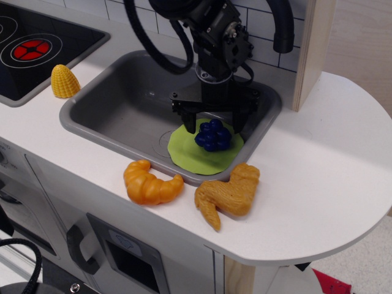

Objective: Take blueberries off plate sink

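My gripper grabs the blueberries by the sides of their cluster (213,136) next and takes them off the lime-green plate (199,155) in the sink.
The dark-blue blueberries (213,136) sit on the lime-green plate (199,155), which lies in the right front part of the grey sink (116,113). My black gripper (214,127) hangs open right over the berries. One finger stands at the left of the cluster and one at the right, with the tips just above the plate. The berries lie between the fingers and are not gripped.
An orange croissant (150,183) and a brown chicken piece (229,195) lie on the white counter just in front of the sink. A yellow corn piece (64,81) sits left of the sink by the black stovetop (33,43). A wooden post (312,49) stands at the right.
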You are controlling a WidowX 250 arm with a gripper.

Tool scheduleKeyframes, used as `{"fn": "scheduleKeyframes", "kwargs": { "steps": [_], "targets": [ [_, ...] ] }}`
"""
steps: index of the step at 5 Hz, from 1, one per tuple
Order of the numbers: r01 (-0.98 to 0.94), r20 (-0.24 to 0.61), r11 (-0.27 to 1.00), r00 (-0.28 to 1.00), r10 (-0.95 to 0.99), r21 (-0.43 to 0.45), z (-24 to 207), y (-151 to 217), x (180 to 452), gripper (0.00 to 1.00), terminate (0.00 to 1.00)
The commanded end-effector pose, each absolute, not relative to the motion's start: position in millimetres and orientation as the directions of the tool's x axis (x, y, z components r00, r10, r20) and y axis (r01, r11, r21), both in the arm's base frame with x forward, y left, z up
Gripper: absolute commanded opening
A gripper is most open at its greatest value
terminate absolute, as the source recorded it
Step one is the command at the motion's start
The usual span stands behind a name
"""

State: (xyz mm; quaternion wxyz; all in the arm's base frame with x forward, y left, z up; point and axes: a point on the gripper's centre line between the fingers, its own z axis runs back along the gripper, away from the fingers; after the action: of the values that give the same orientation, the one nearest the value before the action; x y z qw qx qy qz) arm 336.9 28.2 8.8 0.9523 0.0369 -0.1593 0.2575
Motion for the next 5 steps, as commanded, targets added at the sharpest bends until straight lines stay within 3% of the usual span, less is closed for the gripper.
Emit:
{"fn": "scheduleKeyframes", "kwargs": {
  "steps": [1,2,3,5],
  "targets": [
    [-0.534,0.339,0.846,0.795,0.502,-0.001,12.8,28.4,346.9,1.00,0.00],
    [-0.542,0.340,0.840,0.792,0.506,0.012,9.6,28.2,347.2,1.00,0.00],
    [-0.541,0.338,0.841,0.794,0.506,0.013,7.0,28.2,346.8,0.00,0.00],
    [-0.553,0.334,0.832,0.777,0.533,-0.042,24.0,34.3,347.3,0.00,0.00]
  ]
}}
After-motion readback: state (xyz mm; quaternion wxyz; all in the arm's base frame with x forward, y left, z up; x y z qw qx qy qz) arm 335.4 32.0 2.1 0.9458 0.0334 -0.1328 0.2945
